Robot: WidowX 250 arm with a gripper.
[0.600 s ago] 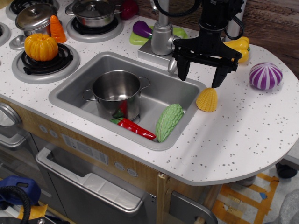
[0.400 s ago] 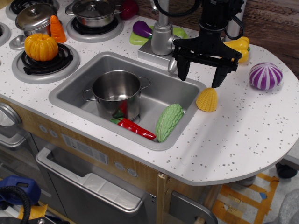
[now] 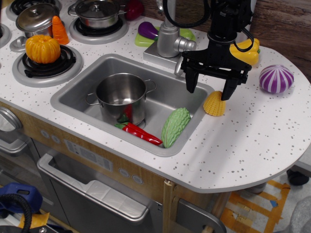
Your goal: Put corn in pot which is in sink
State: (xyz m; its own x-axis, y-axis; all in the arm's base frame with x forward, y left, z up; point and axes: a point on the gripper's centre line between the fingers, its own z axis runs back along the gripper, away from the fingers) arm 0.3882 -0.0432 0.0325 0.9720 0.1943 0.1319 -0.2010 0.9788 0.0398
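Observation:
The gripper grabs the corn [image 3: 215,104] by its yellow ridged sides next, to put it in the pot [image 3: 121,97] in the sink.
The corn [image 3: 215,104], a small yellow ridged cone, lies on the white counter just right of the sink's right rim. My gripper [image 3: 209,89] hangs open above it, black fingers spread; the right fingertip [image 3: 226,94] is just beside the corn's right side, a little below its top, the left fingertip [image 3: 191,87] is over the sink's corner. It holds nothing. The shiny steel pot [image 3: 121,97] with two loop handles stands upright in the left half of the grey sink [image 3: 77,90], and its inside looks empty.
A green bitter gourd [image 3: 176,126] and a red chili [image 3: 138,132] lie in the sink by the pot. The faucet [image 3: 170,36] stands behind the sink. A yellow pepper [image 3: 246,50], a purple-striped vegetable [image 3: 276,78], an orange pumpkin [image 3: 43,48] and lidded pots [image 3: 97,12] sit around.
My gripper has moved a little down and to the right, closer to the corn, still open. The corn and the pot have not moved.

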